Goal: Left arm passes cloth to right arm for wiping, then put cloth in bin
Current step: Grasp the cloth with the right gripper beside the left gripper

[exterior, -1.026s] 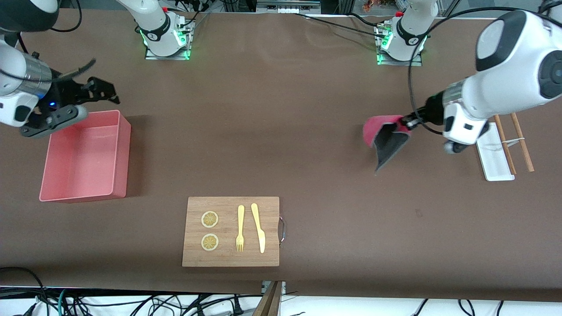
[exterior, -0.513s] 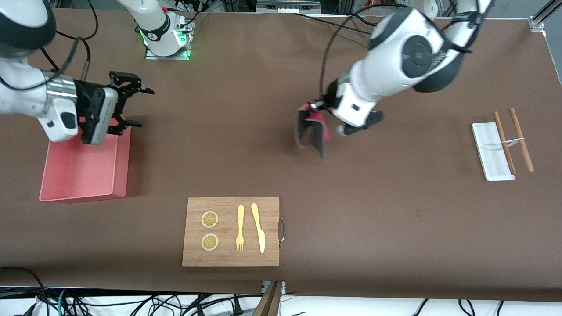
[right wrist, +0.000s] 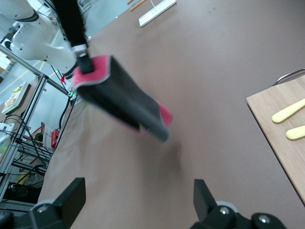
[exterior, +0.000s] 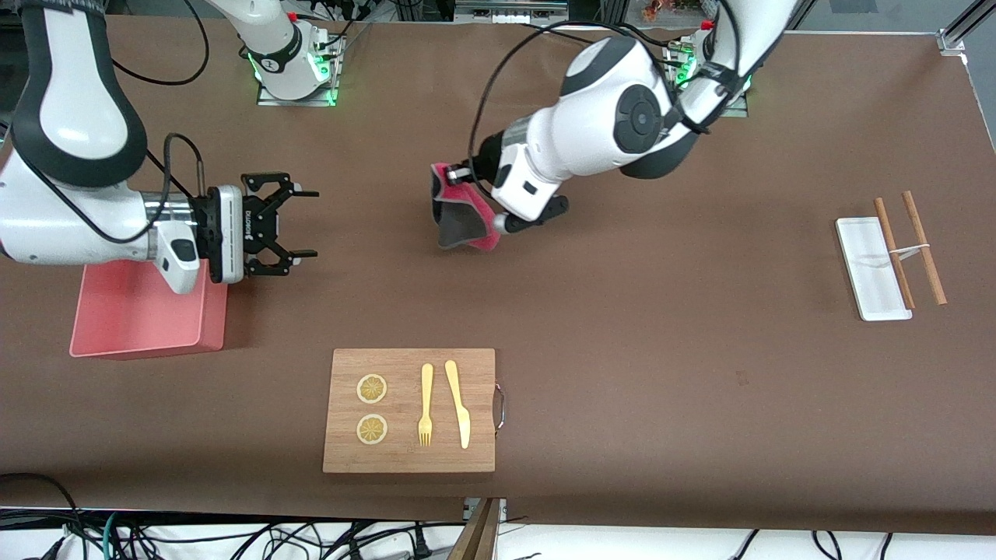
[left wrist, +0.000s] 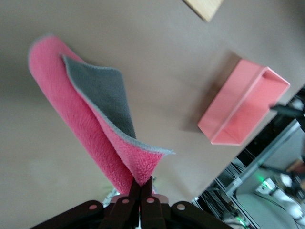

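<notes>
My right gripper is to grab the cloth next by its free hanging end, so that it takes it over from my left gripper for wiping.
My left gripper is shut on a corner of the cloth, which hangs folded in the air over the middle of the table, pink outside and dark grey inside. In the left wrist view the cloth hangs from my shut fingertips. My right gripper is open and empty, held just past the bin's rim and pointing toward the cloth. The right wrist view shows the cloth ahead of my open fingers. The salmon-pink bin sits at the right arm's end, partly under the right arm; it also shows in the left wrist view.
A wooden cutting board with two lemon slices, a yellow fork and a yellow knife lies nearer the front camera. A small white tray and two wooden sticks lie at the left arm's end.
My left arm has swung the hanging cloth from its end of the table to the middle. My right gripper has moved from over the bin out toward the cloth, staying open.
</notes>
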Robot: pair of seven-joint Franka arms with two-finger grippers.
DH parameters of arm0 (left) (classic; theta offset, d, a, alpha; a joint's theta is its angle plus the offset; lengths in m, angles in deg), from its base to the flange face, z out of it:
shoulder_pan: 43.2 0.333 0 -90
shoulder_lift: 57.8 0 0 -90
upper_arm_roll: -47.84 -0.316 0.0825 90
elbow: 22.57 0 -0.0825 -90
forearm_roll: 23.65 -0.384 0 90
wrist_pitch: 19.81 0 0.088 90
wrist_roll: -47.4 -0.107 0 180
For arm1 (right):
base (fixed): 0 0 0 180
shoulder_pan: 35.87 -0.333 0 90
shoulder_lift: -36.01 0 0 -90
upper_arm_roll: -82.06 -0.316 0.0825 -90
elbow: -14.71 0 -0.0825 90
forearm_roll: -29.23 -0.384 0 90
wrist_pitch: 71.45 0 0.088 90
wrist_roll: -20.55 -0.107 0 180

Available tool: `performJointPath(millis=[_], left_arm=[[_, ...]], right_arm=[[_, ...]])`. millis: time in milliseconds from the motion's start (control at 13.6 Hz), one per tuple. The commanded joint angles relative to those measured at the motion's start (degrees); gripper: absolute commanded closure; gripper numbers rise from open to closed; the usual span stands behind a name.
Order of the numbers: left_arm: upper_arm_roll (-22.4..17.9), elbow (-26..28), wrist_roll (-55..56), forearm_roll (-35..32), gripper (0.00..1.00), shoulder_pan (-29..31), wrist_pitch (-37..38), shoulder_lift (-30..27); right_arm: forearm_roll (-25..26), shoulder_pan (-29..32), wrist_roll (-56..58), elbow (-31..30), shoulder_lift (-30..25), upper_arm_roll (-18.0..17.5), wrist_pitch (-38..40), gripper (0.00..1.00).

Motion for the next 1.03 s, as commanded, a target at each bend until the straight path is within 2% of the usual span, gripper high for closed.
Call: performJointPath(millis=[0, 293, 440, 659, 806, 953], left_arm=[[-0.60, -2.26, 0.77, 1.99, 1.00, -4.61, -2.57, 1.45], [-0.77, -2.17, 4.88, 1.90, 1.00, -7.61, -5.11, 1.01], [-1.56, -2.17, 7.53, 1.72, 1.00, -7.44, -8.01, 1.09], [-2.53, -2.26, 9.47, 1.81, 1.00, -7.52, -17.67, 2.41], [-2.62, -2.26, 11.22, 1.81, 1.00, -7.96, -21.37, 2.50], [-2.53, -2.35, 15.52, 1.46, 1.00, -8.40, -22.88, 2.15]], right_arm=[[-2.98, -0.42, 6.18, -1.11, 2.65, -0.06, -2.75, 0.00], [-13.08, -4.90, 13.25, -7.24, 4.69, 0.03, -10.48, 0.00], [-15.64, -6.14, 15.08, -10.32, 4.07, 0.03, -11.47, 0.00], [-16.00, -6.14, 18.25, -17.43, -0.13, 0.82, -11.46, 0.00], [-16.09, -6.14, 19.40, -21.48, -3.39, 0.99, -10.85, 0.00], [-16.18, -6.14, 20.80, -22.64, -4.19, 0.99, -11.55, 0.00]])
